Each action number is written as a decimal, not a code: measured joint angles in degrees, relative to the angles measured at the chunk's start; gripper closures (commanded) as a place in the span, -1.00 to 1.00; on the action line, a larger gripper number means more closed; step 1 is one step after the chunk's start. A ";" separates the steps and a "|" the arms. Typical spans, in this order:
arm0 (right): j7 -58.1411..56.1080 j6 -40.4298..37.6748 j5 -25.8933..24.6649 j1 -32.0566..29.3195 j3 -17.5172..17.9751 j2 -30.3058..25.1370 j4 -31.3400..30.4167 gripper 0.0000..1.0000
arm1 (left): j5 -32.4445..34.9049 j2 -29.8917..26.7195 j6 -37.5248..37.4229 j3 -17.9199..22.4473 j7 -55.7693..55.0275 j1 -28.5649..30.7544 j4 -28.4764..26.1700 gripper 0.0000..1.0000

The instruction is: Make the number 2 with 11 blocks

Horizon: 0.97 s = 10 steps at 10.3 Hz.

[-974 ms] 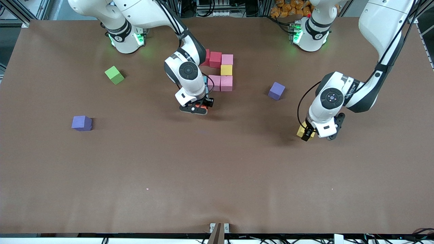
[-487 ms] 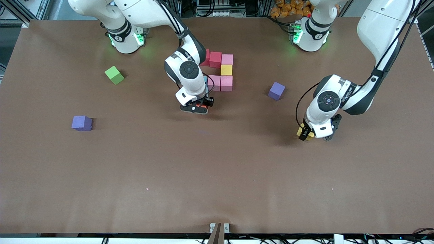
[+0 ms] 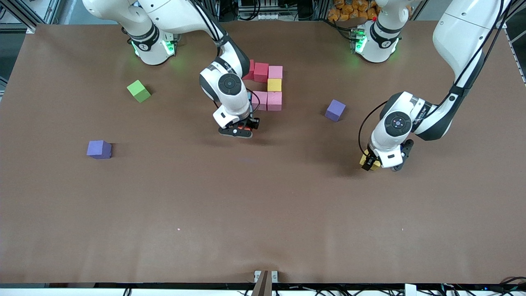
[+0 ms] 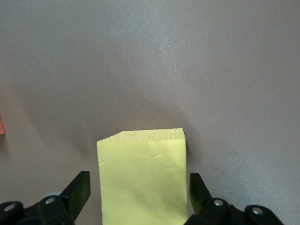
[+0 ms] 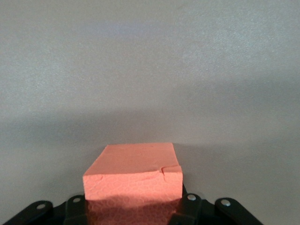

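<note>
I should open my right gripper now, because the orange block (image 3: 245,130) is low on the tabletop at the cluster's far end from my base.
My left gripper (image 3: 371,161) is down at the table, astride a loose yellow block (image 3: 368,160) near the left arm's end. In the left wrist view the yellow block (image 4: 140,178) stands between the fingers (image 4: 80,187) with a narrow gap on each side, so the left gripper (image 4: 138,199) is open. My right gripper (image 3: 241,131) is shut on an orange block (image 3: 245,130), low over the table just nearer the camera than the cluster; the orange block (image 5: 133,173) fills the right gripper (image 5: 132,208). The cluster holds red (image 3: 261,72), pink (image 3: 275,72), yellow (image 3: 274,85) and two pink blocks (image 3: 267,100).
One purple block (image 3: 335,110) lies between the cluster and the left gripper, another purple block (image 3: 99,149) toward the right arm's end. A lime-green cube (image 3: 139,91) sits near the right arm's base. The right wrist hides part of the cluster, where a light blue edge (image 3: 248,98) shows.
The left gripper has shifted slightly toward the cluster and settled around the yellow block, its fingers drawing inward. The right arm with the orange block has barely moved.
</note>
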 measured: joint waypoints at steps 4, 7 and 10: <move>-0.01 -0.19 -1.10 0.01 0.00 -0.06 -0.06 1.00 | 0.01 0.05 0.15 -0.03 0.02 -0.01 0.31 0.25; -0.01 -0.21 -1.28 0.01 -0.02 -0.09 -0.11 0.97 | -0.01 0.04 0.24 -1.40 -0.68 -0.38 1.20 0.25; 0.00 -0.46 -1.33 0.01 -0.08 -0.12 -0.14 -1.00 | -0.03 -0.01 -1.72 -4.90 -5.03 -0.70 2.14 0.25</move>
